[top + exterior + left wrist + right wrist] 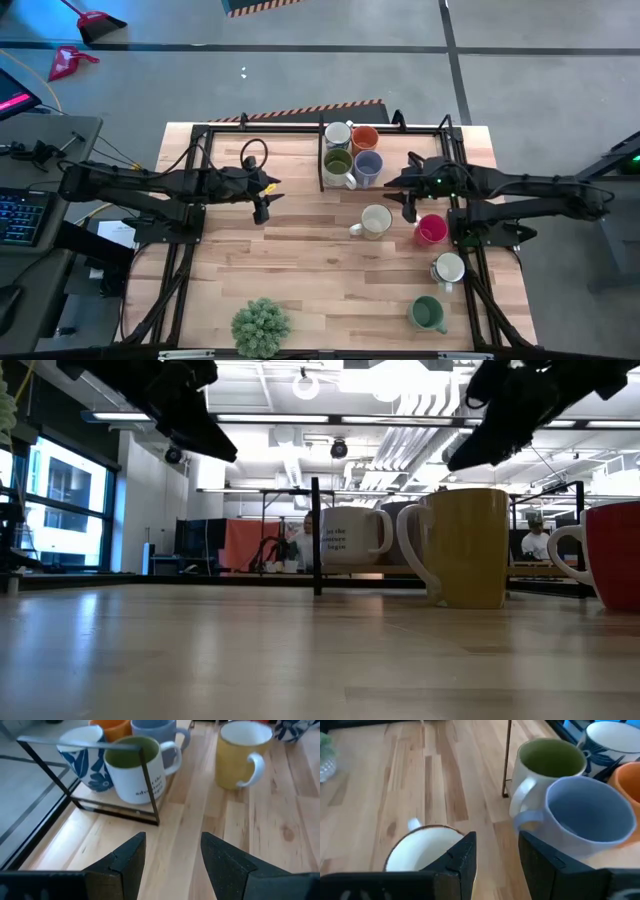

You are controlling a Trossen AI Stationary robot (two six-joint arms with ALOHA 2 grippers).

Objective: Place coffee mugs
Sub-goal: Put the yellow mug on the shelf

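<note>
The yellow mug needs to go beside the orange mug [364, 138]. My right gripper needs to grab the yellow mug's rim [388, 212] next to place it there.
Four mugs stand in a black wire rack [324, 160] at the table's far middle: a blue-patterned white one [338, 133], an orange one [364, 137], a white one with an olive inside [337, 165] and a blue-grey one [368, 165]. A yellow mug [376, 221] with a white inside, a magenta mug [431, 230], a white mug [448, 268] and a dark green mug [427, 314] stand on the bare wood. My left gripper [262, 207] hovers open left of the rack. My right gripper [408, 206] hovers open between the yellow mug [422, 851] and the blue-grey mug [590, 815].
A bushy potted plant [261, 326] stands at the near edge, left of centre. The rack's thin posts [150, 790] rise beside the mugs. Black frame rails run along the table's left and right sides. Bare wood lies between the left gripper and the plant.
</note>
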